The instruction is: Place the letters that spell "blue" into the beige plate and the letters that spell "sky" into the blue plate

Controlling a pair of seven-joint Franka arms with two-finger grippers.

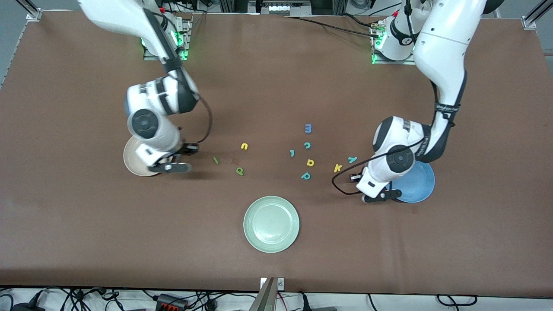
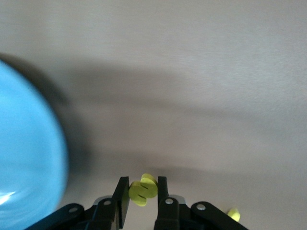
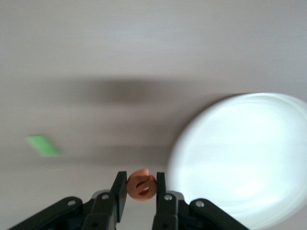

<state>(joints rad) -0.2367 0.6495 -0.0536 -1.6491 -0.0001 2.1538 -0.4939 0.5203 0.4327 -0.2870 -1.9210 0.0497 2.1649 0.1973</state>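
The yellow "s" is hanging outside the blue plate's rim, so my left gripper should bring the "s" toward the plate before letting go of it.
My left gripper is shut on the yellow "s", held in the air just beside the blue plate. The yellow "k" and teal "y" lie on the table close to that plate. My right gripper is shut on the orange "e", next to the beige plate. The dark green "l", yellow "u" and green "b" lie between that plate and the table's middle.
A pale green plate sits nearer the front camera at mid-table. Loose letters lie in the middle: blue "m", teal "c", teal hooked piece, yellow "d", teal "p".
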